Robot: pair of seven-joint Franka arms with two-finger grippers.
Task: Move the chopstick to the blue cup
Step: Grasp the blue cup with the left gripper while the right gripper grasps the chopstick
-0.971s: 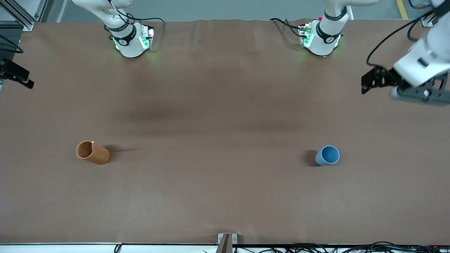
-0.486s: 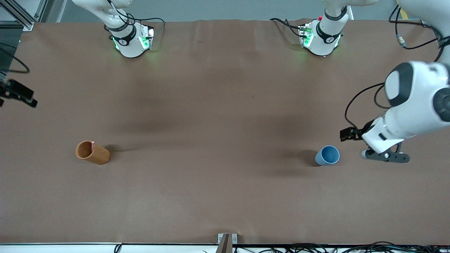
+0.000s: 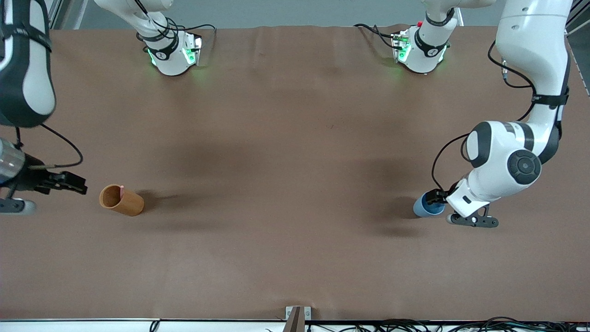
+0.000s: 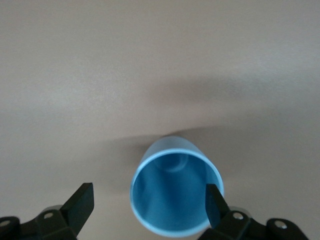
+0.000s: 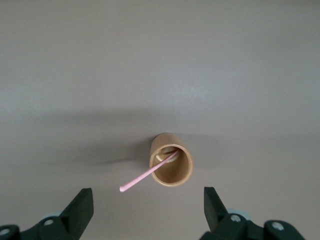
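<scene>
The left gripper grabs the blue cup by its rim next, leaving the blue cup's opening free to receive the chopstick.
The blue cup stands toward the left arm's end of the table. My left gripper is open, low beside the cup's mouth. In the left wrist view the cup sits between the spread fingers, close to one of them. A pale-pink chopstick leans out of the taller orange-brown cup; only its tip shows in the front view. That orange-brown cup stands toward the right arm's end. My right gripper is open and empty beside it, apart from it.
The brown table cover is bare between the two cups. The arm bases stand along the table's edge farthest from the front camera. A small bracket sits at the nearest edge.
Both arms swung in from the table's ends. The left gripper came down to the blue cup. The right gripper came in beside the orange-brown cup. The cups stayed put.
</scene>
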